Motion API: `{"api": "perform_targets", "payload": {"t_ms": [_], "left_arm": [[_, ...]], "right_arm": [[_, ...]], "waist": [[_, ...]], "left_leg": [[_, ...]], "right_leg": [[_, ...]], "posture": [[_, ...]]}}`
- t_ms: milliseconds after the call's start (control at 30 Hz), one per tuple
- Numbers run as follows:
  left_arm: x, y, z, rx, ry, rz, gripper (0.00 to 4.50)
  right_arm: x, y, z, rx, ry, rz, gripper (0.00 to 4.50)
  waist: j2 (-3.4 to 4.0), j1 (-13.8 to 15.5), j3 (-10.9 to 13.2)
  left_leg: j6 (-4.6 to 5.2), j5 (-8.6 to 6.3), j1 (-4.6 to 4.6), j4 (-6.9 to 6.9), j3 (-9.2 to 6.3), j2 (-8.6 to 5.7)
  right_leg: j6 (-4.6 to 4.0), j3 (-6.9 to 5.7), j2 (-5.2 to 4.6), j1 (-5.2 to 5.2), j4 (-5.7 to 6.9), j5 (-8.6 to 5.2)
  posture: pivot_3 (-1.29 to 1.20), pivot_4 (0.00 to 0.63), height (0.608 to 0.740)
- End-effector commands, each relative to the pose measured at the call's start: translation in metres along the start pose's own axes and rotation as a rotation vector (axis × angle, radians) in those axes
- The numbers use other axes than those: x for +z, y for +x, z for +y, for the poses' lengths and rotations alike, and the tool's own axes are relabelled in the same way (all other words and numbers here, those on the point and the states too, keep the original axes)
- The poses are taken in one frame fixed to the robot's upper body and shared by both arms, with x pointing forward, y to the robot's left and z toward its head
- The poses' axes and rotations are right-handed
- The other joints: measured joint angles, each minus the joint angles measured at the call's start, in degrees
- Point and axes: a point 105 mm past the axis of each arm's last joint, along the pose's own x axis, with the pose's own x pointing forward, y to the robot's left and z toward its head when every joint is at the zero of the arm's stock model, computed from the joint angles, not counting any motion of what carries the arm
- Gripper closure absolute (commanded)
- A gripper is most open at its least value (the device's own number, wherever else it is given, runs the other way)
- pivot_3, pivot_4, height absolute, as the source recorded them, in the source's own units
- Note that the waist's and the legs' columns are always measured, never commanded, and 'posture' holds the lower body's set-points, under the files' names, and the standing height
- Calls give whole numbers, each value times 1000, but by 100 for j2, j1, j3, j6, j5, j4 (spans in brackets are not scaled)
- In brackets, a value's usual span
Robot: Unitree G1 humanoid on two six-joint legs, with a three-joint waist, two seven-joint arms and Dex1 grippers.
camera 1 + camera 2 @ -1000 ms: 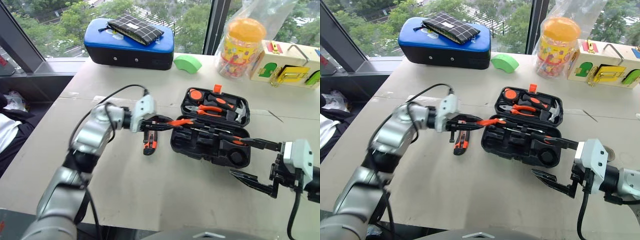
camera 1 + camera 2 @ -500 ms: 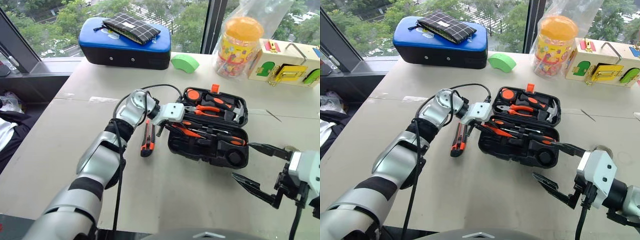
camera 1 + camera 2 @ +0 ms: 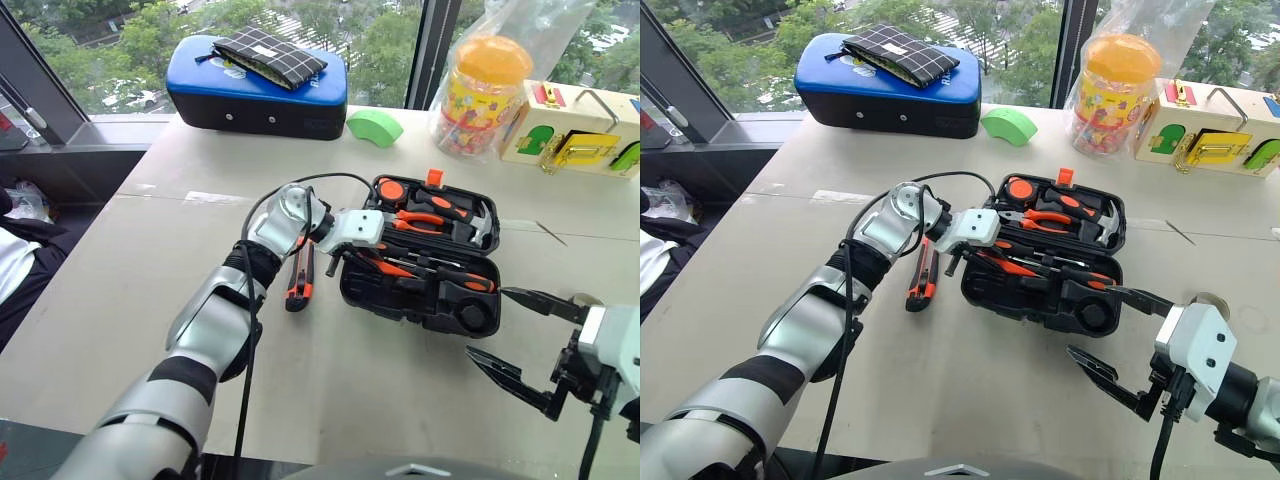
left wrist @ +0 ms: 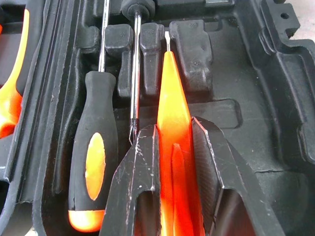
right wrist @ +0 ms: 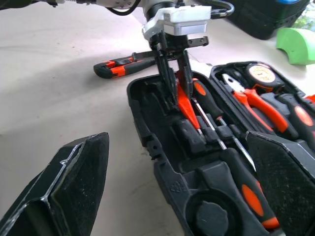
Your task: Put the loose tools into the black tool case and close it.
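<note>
My left gripper opens now, since the all-orange tool's tip sits in the case's hollow and the tool would rest there.
The black tool case (image 3: pixel 352 290) lies open in the middle of the table. My left gripper (image 3: pixel 348 256) is over its near half, shut on the small all-orange tool (image 4: pixel 172 110), whose tip points down into a recess. Beside that tool, two screwdrivers (image 4: pixel 93 147) with black-and-orange handles lie in their slots. Left of the case, the orange-and-black utility knife (image 3: pixel 299 280) rests on the table. My right gripper (image 3: pixel 488 322) hovers open near the case's right end, nothing between its fingers.
The case's far half holds pliers (image 3: pixel 425 217), a tape measure and a hammer. At the back stand a blue-topped case (image 3: pixel 258 95) with a checked pouch, a green block (image 3: pixel 374 126), a yellow-lidded jar (image 3: pixel 485 85) and a wooden latch box (image 3: pixel 580 125).
My left gripper has carried the orange tool rightward and down, from above the knife to the case's near half, tilting its tip into the case. The right gripper has moved a little toward the near right.
</note>
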Motion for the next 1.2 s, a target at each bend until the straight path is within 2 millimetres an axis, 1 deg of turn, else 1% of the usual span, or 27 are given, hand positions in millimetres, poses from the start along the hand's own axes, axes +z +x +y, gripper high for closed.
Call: {"api": "perform_targets", "payload": {"t_ms": [33,233,433,467,533,567,600,633,667,700,767,833,867,933,1000,1067,1100,1200], "left_arm": [[11,5,2,-5,26,-24,4145],[15,5,4,11,30,-51,4145],[14,8,5,14,39,-42,4145],[12,9,4,3,29,-29,4145],[9,5,5,11,29,-12,3132],[9,3,7,21,33,-14,2737],[10,1,10,41,38,-21,2437],[13,-3,12,54,29,-39,1855],[16,-7,13,56,14,-61,1365],[20,-14,14,54,-8,-93,1003],[31,-28,15,39,-72,-175,1003],[42,-43,22,62,-183,-269,1003],[45,-48,24,71,-230,-298,1634],[43,-54,26,98,-283,-323,2191],[34,-51,24,140,-317,-316,3345],[28,-44,21,164,-354,-320,4343],[24,-39,18,170,-367,-311,4439],[7,-21,8,187,-373,-249,4439]], "right_arm": [[8,-1,3,2,-30,-17,0],[8,1,1,-2,-32,-19,0],[8,3,-1,-4,-35,-22,0],[8,3,-1,-3,-35,-23,0],[8,3,-1,-3,-35,-23,0],[8,3,-1,-3,-35,-23,0],[8,3,-1,-3,-35,-22,0],[7,3,-1,-3,-35,-22,0],[7,3,-1,-3,-34,-22,0],[7,3,-1,-4,-34,-21,0],[7,3,-1,-6,-33,-22,0],[6,3,-1,-7,-31,-24,0],[6,4,-1,-7,-30,-24,0],[5,5,-1,-7,-28,-28,0],[5,7,-2,-6,-27,-35,0],[5,8,-3,-4,-28,-39,0],[5,8,-3,-3,-28,-40,0],[5,9,-5,1,-31,-40,0]], "waist": [[0,-1,0],[0,-3,0],[0,-4,0],[0,-2,0],[0,-5,0],[0,-9,1],[0,-10,1],[0,-10,1],[0,-11,1],[0,-15,1],[0,-28,1],[0,-30,1],[-1,-28,3],[1,-26,2],[3,-28,-2],[5,-27,-3],[5,-28,-2],[4,-24,-1]], "left_leg": [[0,0,0,1,0,0],[0,0,-1,5,0,0],[0,0,-1,8,-1,0],[0,0,-1,9,-1,0],[0,0,-1,14,-2,-1],[0,0,-1,17,-1,-1],[0,0,-1,18,-1,-1],[0,0,0,19,-1,0],[0,0,0,22,-1,-1],[0,0,1,25,-2,0],[0,0,2,29,-2,1],[0,0,3,30,-2,2],[0,0,3,31,-3,2],[0,0,2,34,-9,2],[0,0,5,34,-9,2],[0,0,7,34,-9,2],[0,0,7,34,-8,2],[0,0,5,36,-10,2]], "right_leg": [[0,0,0,0,1,0],[0,1,0,0,3,0],[0,0,0,0,8,0],[1,0,0,0,9,0],[1,0,1,0,12,0],[1,1,0,0,15,0],[1,1,1,0,16,0],[1,1,1,0,18,0],[1,2,0,0,23,-1],[0,2,1,-1,29,-1],[0,2,2,-1,36,-1],[0,3,3,-2,40,-1],[0,2,3,-2,44,-1],[2,-4,4,-3,47,-3],[4,-2,4,-1,48,-4],[5,-1,4,-1,51,-5],[6,0,4,-1,53,-5],[5,-1,4,-2,55,-4]], "posture": [[0,150,740],[0,150,740],[0,150,740],[0,150,740],[0,150,740],[0,150,740],[0,150,740],[0,150,740],[0,150,740],[0,150,740],[0,150,740],[0,150,740],[0,150,740],[0,150,740],[0,150,740],[0,150,740],[0,150,740],[0,150,740]]}}
